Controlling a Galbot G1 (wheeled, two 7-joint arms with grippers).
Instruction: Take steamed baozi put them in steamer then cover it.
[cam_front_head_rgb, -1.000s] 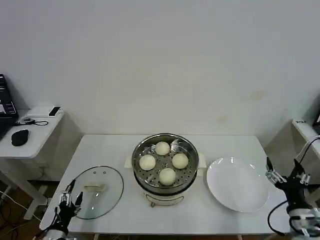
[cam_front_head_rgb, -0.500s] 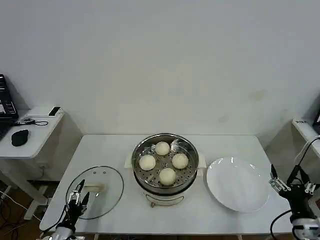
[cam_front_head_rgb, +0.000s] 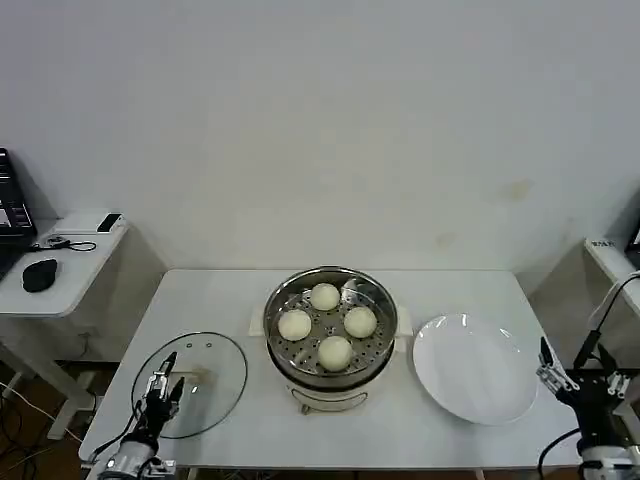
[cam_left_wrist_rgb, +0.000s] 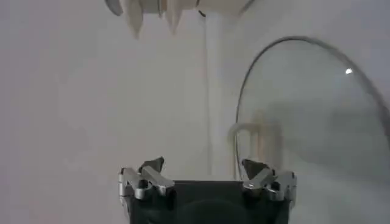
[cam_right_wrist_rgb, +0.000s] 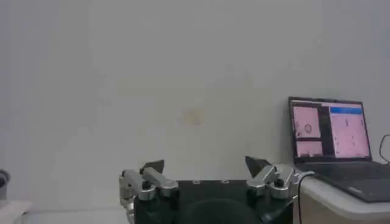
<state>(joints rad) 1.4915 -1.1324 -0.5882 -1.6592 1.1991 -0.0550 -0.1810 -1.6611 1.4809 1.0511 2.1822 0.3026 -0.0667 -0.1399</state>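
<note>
The cover's wide glass disc (cam_front_head_rgb: 215, 352) lies flat and reaches far past my fingers, so I need to grab the cover by the narrow bar handle (cam_front_head_rgb: 190, 376) next with my left gripper.
Several cream-white steamed baozi (cam_front_head_rgb: 335, 352) lie in the shiny steel steamer (cam_front_head_rgb: 331, 271) at the table's middle. The cover (cam_front_head_rgb: 205, 370), a clear glass lid with a pale bar handle (cam_front_head_rgb: 187, 377), lies flat on the table to the steamer's left. My left gripper (cam_front_head_rgb: 164, 384) stands open over the lid's near left edge, just short of the handle. In the left wrist view the open left gripper (cam_left_wrist_rgb: 207, 168) faces the lid (cam_left_wrist_rgb: 311, 122) and its handle (cam_left_wrist_rgb: 253, 137). Off the table's right edge, my right gripper (cam_front_head_rgb: 581, 379) is open and holds nothing.
A flat white plate (cam_front_head_rgb: 475, 368) sits right of the steamer, close to the right gripper. A low side table (cam_front_head_rgb: 60, 262) with a mouse stands far left. The right wrist view has the open right gripper (cam_right_wrist_rgb: 207, 165) facing a wall, with a laptop (cam_right_wrist_rgb: 329, 131) beside it.
My left gripper has moved right, from beside the lid's edge to over it near the handle. The right gripper has sunk lower and back from the plate.
</note>
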